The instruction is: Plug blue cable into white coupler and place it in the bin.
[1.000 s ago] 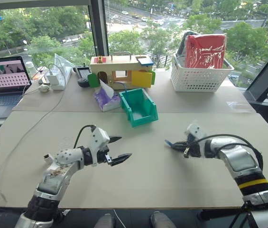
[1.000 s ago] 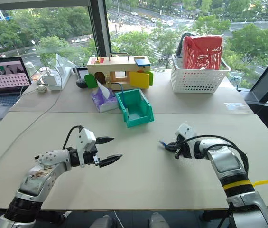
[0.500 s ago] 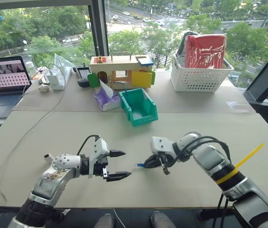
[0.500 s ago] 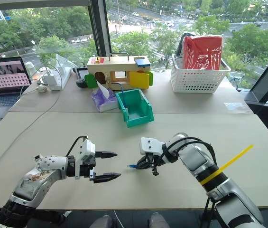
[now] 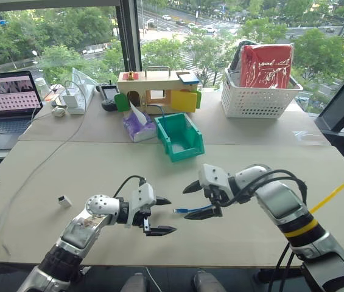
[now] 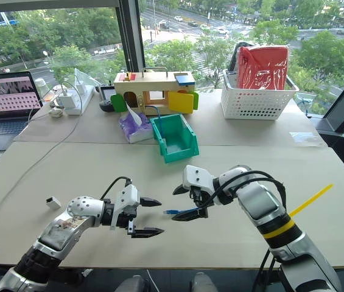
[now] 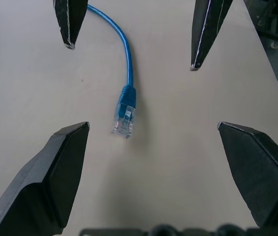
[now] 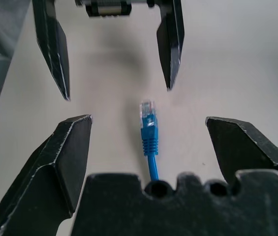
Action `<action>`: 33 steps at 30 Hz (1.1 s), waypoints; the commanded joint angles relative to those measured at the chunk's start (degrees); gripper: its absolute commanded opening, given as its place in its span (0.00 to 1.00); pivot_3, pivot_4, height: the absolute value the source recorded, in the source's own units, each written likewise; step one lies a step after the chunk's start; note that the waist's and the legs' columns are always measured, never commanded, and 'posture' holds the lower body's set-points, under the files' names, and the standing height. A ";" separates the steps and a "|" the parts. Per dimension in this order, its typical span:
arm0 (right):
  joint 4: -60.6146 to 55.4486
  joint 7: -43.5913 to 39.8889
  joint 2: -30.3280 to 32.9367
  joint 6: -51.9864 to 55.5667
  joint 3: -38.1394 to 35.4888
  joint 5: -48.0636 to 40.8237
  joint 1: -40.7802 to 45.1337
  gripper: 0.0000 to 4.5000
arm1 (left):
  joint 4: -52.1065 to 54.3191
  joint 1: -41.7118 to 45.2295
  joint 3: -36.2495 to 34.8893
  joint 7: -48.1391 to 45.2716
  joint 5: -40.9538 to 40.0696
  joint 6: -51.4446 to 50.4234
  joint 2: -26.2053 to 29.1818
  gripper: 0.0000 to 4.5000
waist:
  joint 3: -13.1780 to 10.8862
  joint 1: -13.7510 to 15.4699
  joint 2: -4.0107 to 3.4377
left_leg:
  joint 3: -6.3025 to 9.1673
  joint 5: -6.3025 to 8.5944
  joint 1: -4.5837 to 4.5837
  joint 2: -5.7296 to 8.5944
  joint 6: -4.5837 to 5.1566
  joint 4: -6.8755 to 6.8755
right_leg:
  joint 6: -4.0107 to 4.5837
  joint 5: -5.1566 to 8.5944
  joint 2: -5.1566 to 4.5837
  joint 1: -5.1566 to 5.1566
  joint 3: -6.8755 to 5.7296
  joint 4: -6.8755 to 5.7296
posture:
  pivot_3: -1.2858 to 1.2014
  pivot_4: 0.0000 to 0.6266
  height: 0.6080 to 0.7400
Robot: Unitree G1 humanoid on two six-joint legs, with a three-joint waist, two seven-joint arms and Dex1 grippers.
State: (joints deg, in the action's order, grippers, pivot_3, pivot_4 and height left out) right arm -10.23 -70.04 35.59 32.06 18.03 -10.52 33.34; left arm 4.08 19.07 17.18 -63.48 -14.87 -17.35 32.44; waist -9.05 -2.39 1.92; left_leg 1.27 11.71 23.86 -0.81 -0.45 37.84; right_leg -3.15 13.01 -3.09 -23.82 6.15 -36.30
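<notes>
My right gripper has its fingers on either side of the blue cable farther back. My left gripper should next grab its clear plug (image 5: pixel 176 210), which sticks out free.
The blue cable (image 5: pixel 190 210) lies near the table's front middle, its clear plug (image 7: pixel 124 110) pointing at my left gripper. My right gripper (image 5: pixel 185 203) is open, one finger on each side of the cable and neither touching it. Just left of the plug, my left gripper (image 5: pixel 172 216) is open and faces the right one tip to tip. The white coupler (image 5: pixel 64 201) lies alone on the table at the left, beyond my left arm. The teal-green bin (image 5: pixel 179 137) stands farther back at the middle, empty as far as I can see.
Behind the bin are a purple tissue pack (image 5: pixel 136 126) and a wooden toy house (image 5: pixel 156 91). A white lattice basket (image 5: pixel 258 97) stands back right, a laptop (image 5: pixel 4 100) back left. A pale grey cord (image 5: pixel 31 170) runs down the left side.
My right gripper has opened and let go of the blue cable, after carrying it left toward the middle. My left gripper has moved a little to the right, toward the plug.
</notes>
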 commanded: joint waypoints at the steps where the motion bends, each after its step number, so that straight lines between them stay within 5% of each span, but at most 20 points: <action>1: -8.71 4.13 2.36 7.42 -6.55 -3.93 -2.98 0.92 | -3.96 3.37 1.06 -1.34 1.93 3.72 -1.33 1.00 | 0.00 0.03 0.00 | 0.00 0.00 0.02 0.00 0.00 0.00 | 0.00 0.00 0.00 -0.01 0.00 0.00 | 0.52 0.24 0.92; 8: -19.66 13.13 0.59 21.19 -19.34 -15.79 -9.09 0.92 | -9.46 5.64 3.24 -4.17 4.07 6.67 -2.97 1.00 | 0.00 -0.02 0.00 | 0.07 0.00 0.32 0.03 0.00 0.01 | 0.01 -0.01 0.01 -0.31 0.00 -0.11 | 0.52 0.24 0.92; 21: -25.50 21.59 3.51 27.80 -24.97 -24.47 -11.30 0.93 | -17.38 9.10 4.48 -5.15 7.20 8.81 -7.15 0.02 | 0.00 0.03 0.00 | 0.07 -0.01 0.31 0.05 0.01 0.02 | -0.02 0.01 0.00 -0.25 -0.01 -0.09 | 0.52 0.24 0.92; 25: -29.34 24.65 3.74 33.49 -29.42 -30.50 -15.00 0.93 | -18.19 10.03 2.85 -2.89 6.84 8.42 -9.01 0.02 | 0.00 0.44 0.01 | 0.09 -0.01 0.32 0.06 0.01 0.02 | -0.05 0.03 -0.01 -0.22 -0.02 -0.04 | 0.52 0.24 0.92; 29: -31.38 32.15 -3.70 41.55 -39.58 -46.09 -20.75 0.93 | -15.64 10.01 -0.15 -0.41 3.42 4.36 -11.79 0.02 | 0.01 0.70 0.03 | 0.14 -0.01 0.36 0.05 0.01 0.04 | -0.04 0.01 -0.01 -0.19 -0.05 0.01 | 0.52 0.24 0.92; 33: -28.15 53.06 -14.84 44.68 -48.71 -61.22 -31.75 0.93 | -11.24 9.10 -1.48 5.27 2.27 -1.90 -15.07 0.02 | 0.08 1.05 0.12 | 0.21 -0.01 0.42 0.03 0.02 0.04 | -0.02 0.00 0.00 -0.20 -0.09 -0.01 | 0.52 0.24 0.92</action>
State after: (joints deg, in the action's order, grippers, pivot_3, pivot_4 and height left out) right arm -39.70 -27.01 23.17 75.96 -26.92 -64.40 4.13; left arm -10.52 28.16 16.80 -60.73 -11.31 -16.69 18.21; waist -8.97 -1.34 2.04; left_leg 1.59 11.71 24.27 -0.80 -0.43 37.88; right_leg -3.17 13.00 -3.09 -23.98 5.94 -36.33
